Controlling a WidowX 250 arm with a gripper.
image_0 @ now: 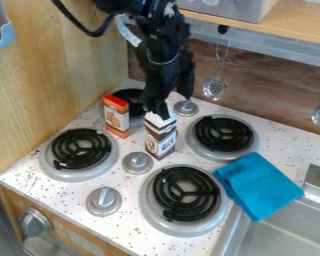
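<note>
My gripper will next take the brown-and-white carton by its peaked white top. It can then move the carton across the stove.
The black gripper (174, 104) hangs down from the top of the view over the back of the stove, its two fingers apart. One fingertip is just in front of the top of a brown and white carton (161, 140), partly hiding it; whether they touch I cannot tell. The carton stands upright between the burners. To its left, an orange and white box with a red top (116, 116) stands upright beside the back left burner (130, 95). A folded blue cloth (257, 186) lies at the right, partly over the sink's edge.
Black coil burners sit at the left (81, 148), front (186, 194) and back right (223, 137). Silver knobs (137, 162) stand up between them. A wooden wall (49, 75) rises at the left, the sink (283, 232) is at lower right, and a ladle (214, 88) hangs behind.
</note>
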